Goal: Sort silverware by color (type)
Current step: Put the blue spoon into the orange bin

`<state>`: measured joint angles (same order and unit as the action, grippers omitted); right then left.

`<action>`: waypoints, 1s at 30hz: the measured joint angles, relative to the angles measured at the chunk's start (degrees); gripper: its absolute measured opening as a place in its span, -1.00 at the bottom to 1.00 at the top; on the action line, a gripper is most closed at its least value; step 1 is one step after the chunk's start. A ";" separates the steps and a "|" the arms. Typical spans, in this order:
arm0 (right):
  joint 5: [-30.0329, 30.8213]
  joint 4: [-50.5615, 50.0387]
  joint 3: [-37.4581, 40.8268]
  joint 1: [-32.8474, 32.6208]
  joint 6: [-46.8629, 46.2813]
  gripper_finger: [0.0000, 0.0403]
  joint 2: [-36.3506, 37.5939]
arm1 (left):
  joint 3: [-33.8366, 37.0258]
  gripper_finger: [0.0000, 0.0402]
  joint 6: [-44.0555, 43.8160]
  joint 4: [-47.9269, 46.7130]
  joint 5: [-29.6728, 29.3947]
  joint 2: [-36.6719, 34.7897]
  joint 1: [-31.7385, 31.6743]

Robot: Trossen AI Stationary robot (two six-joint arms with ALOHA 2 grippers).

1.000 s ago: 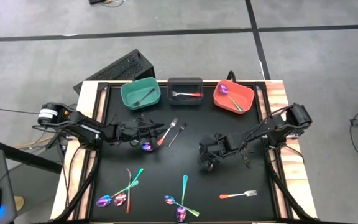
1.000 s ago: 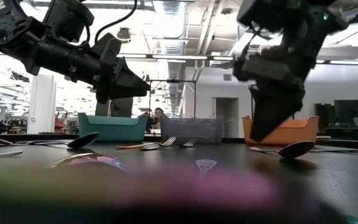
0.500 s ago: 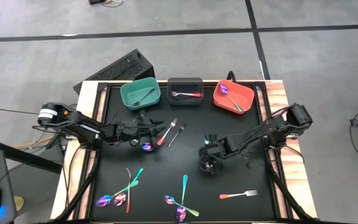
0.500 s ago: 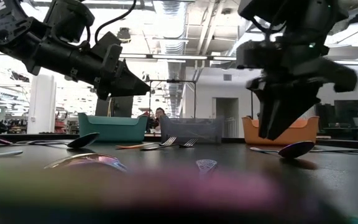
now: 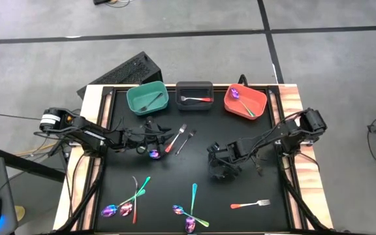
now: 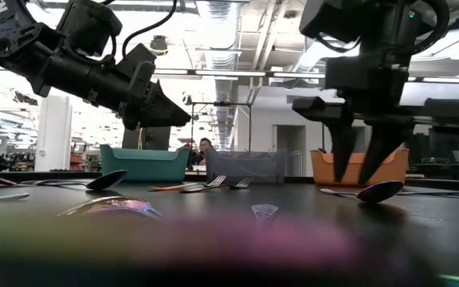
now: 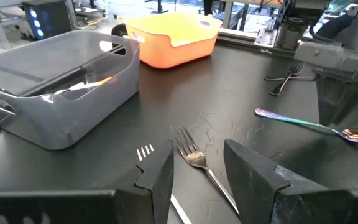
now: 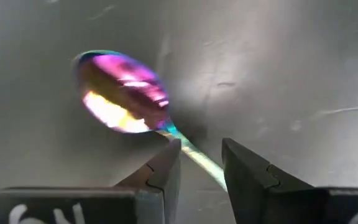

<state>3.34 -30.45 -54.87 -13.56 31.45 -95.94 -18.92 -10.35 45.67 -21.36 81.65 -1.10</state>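
My right gripper is to grab the iridescent spoon by its neck (image 8: 181, 138) next, so that it can sort the spoon into the orange bin.
My right gripper (image 8: 196, 155) is open and points down over the table's middle right (image 5: 222, 164). Its fingers stand on either side of the neck of an iridescent purple-teal spoon (image 8: 122, 92) that lies flat on the black mat (image 6: 379, 191). My left gripper (image 7: 197, 163) is open and hovers above the mat (image 5: 150, 139). It points toward an orange-handled fork (image 5: 175, 138) and a dark fork (image 5: 187, 138). A fork (image 7: 194, 158) lies on the mat between its fingers. A purple spoon (image 5: 154, 154) lies just nearer than this gripper.
At the far edge stand a teal bin (image 5: 136, 104), a dark grey bin (image 5: 194, 104) and an orange bin (image 5: 230, 104), each holding silverware. Near the near edge lie iridescent pieces (image 5: 129, 199) (image 5: 191, 209) and an orange-handled fork (image 5: 251, 204). Wooden rails border the mat.
My right gripper has turned about its own axis above the iridescent spoon, so that in the low view both fingers now show side by side. The spoon has stayed where it lay.
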 joint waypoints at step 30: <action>-1.52 -0.66 -2.05 1.98 1.21 -0.46 0.14 | 0.00 -0.36 -0.70 -2.65 -1.18 0.00 0.00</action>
<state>1.83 -31.11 -56.92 -11.58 32.66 -95.80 -18.92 -11.05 43.03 -22.55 81.65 -1.10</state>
